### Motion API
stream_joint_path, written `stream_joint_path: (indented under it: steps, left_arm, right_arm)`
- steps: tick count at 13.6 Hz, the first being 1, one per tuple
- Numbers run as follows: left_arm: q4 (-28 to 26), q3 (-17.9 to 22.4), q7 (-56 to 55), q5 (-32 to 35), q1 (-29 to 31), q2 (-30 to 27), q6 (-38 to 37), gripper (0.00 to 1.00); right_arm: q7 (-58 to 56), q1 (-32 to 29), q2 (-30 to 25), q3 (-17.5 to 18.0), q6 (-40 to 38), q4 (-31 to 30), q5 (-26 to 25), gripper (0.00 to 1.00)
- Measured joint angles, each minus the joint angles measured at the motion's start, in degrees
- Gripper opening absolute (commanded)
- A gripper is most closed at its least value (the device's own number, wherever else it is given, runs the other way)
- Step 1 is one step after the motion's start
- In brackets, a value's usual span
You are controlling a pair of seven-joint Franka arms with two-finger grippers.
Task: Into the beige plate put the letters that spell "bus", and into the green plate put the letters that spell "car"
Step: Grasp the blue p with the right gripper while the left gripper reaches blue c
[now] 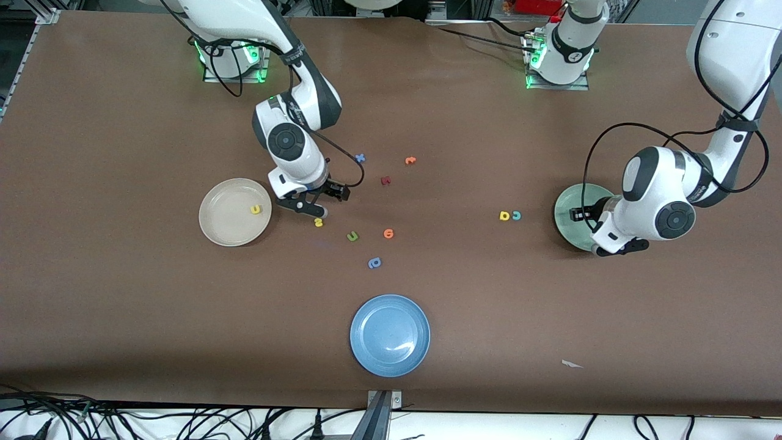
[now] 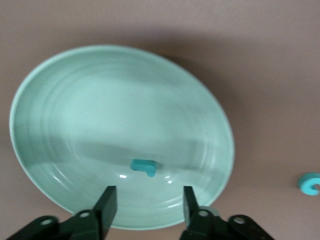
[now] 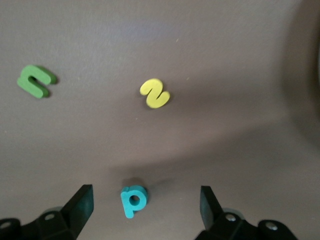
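In the right wrist view my right gripper's fingers are above the teal "b", so closing now would miss. The gripper should go about 4 cm across toward the "b" and about 3 cm lower next, before it closes.
The beige plate [image 1: 227,223] holds a yellow "u" [image 1: 255,209]. Just beside it my right gripper [image 1: 308,209] [image 3: 146,194] hangs open low over the table, with the teal "p [image 3: 133,200]" lying below its fingers and untouched. The yellow "s" [image 1: 318,222] [image 3: 155,93] lies close by. My left gripper [image 1: 620,247] [image 2: 149,192] is open and empty over the rim of the green plate [image 1: 565,221] [image 2: 75,125], where the teal "r" [image 2: 143,166] lies. The yellow "a" [image 1: 504,216] and teal "c" [image 1: 516,215] [image 2: 310,183] sit on the table beside that plate.
A green "u" [image 1: 352,236] [image 3: 34,81], an orange letter [image 1: 388,233] and a blue rounded letter [image 1: 374,263] lie mid-table. A blue "x" [image 1: 360,157], a red letter [image 1: 385,181] and another orange one [image 1: 410,161] lie farther back. The blue plate [image 1: 390,335] sits nearest the camera.
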Motion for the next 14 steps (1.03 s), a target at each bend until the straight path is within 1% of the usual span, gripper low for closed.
stream_joint_path:
  steps: [2,3,4,5,6,7,9,11,12,14]
  left_arm:
    - [0.51,-2.26,-1.85,-1.6,0.0,-1.71,-0.77,1.0]
    - [0.49,-3.4,-3.41,-2.72,-0.04,-2.37,-0.93,0.98]
    - [0.46,-4.62,-5.55,-3.36,-0.07,-2.64,-0.94,0.94]
    - [0.39,-5.78,-8.14,-3.56,-0.17,-2.61,-0.75,0.92]
    - [0.12,-6.72,-10.89,-3.59,-0.46,-2.49,-0.01,0.92]
    - [-0.31,-7.26,-13.56,-3.62,-1.01,-2.27,1.6,0.91]
    - [-1.71,-7.49,-18.95,-3.62,-2.69,-1.39,6.35,0.88]
    - [-3.47,-7.5,-23.03,-3.62,-3.73,0.01,11.1,0.85]
    - [-4.17,-7.5,-24.49,-3.62,-4.0,0.76,12.82,0.83]
    - [-4.96,-7.48,-25.71,-3.61,-4.39,2.24,14.72,0.81]
  right_arm:
    - [1.65,1.01,0.96,0.0,1.29,-0.04,0.01,0.94]
    - [2.28,1.54,1.31,-0.01,1.75,-0.05,0.01,0.91]
    - [2.73,2.23,1.61,-0.01,2.01,-0.09,0.01,0.85]
    - [3.05,2.81,1.85,-0.01,2.33,-0.26,0.01,0.8]
    - [3.19,3.18,2.08,-0.01,3.19,-0.55,0.01,0.71]
    - [3.2,3.4,2.29,-0.02,4.1,-0.88,0.01,0.65]
    - [3.2,3.78,2.44,-0.03,5.0,-1.49,0.01,0.57]
    - [3.2,4.02,2.51,-0.03,5.56,-1.98,0.0,0.55]
    - [3.2,4.04,2.55,-0.03,5.8,-2.1,0.0,0.5]
    - [3.19,4.13,2.55,-0.03,6.02,-2.14,-0.14,0.32]
